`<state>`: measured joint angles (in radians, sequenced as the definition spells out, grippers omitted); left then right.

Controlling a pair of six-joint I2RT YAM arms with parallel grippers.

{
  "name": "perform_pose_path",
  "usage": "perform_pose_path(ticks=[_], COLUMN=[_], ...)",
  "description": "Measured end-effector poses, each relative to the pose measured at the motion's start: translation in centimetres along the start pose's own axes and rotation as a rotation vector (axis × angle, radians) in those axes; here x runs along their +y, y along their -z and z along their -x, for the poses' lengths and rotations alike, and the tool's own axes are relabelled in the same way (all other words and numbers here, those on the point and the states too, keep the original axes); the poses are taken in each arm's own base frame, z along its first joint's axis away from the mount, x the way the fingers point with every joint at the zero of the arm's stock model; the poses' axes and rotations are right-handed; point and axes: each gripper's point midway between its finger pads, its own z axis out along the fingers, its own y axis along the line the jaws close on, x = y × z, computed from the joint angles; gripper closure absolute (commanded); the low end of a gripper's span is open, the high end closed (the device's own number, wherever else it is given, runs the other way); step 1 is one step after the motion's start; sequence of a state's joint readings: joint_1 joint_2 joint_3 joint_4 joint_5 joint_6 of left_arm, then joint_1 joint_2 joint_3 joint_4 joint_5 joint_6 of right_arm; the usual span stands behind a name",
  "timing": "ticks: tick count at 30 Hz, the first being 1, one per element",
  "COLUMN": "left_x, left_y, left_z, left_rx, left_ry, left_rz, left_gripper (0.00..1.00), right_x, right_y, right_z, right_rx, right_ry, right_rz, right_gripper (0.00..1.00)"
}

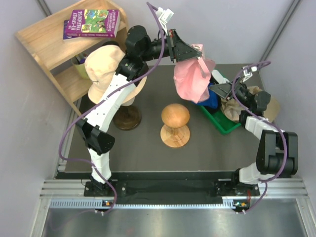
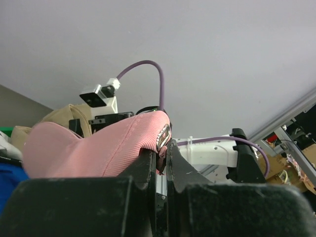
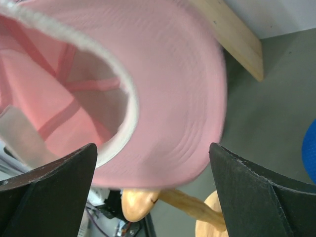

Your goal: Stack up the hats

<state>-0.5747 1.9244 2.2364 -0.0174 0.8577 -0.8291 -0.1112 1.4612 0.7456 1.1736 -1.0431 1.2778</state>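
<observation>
My right gripper will reach the pink cap and grab its peak edge. The opening of the cap's top will stay free to stack over the wooden stand.
My left gripper is raised high over the back of the table and is shut on the back strap of a pink cap. The cap hangs below it with its peak down. In the left wrist view the jaws pinch the pink fabric by its buckle. My right gripper is open and empty just right of the cap. Its wrist view shows the cap's underside and peak between the spread fingers. A blue cap and khaki caps lie in a green bin. A pale peach cap sits on the head form.
A mushroom-shaped wooden stand is at the table's middle, below the hanging cap; it also shows in the right wrist view. The head form's dark round base is to its left. A wooden shelf with a purple book is at the back left.
</observation>
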Motion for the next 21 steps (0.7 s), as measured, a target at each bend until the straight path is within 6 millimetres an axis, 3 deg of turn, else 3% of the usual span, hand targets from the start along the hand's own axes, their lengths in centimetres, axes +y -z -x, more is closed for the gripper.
perform_pose_path(ticks=[12,21], left_x=[-1.9,-2.3], left_y=[0.2,0.1], left_z=[0.8,1.1], left_rx=[-0.006,-0.015], left_ry=[0.005,0.016], left_rz=[-0.043,-0.056], left_gripper=[1.00,1.00], right_x=[-2.5,-1.0], right_y=[-0.6,-3.7], right_z=[-1.1,-2.5], right_rx=[0.038,0.122], right_ry=[-0.185,-0.267], right_rz=[0.003,0.071], right_gripper=[0.04,0.04])
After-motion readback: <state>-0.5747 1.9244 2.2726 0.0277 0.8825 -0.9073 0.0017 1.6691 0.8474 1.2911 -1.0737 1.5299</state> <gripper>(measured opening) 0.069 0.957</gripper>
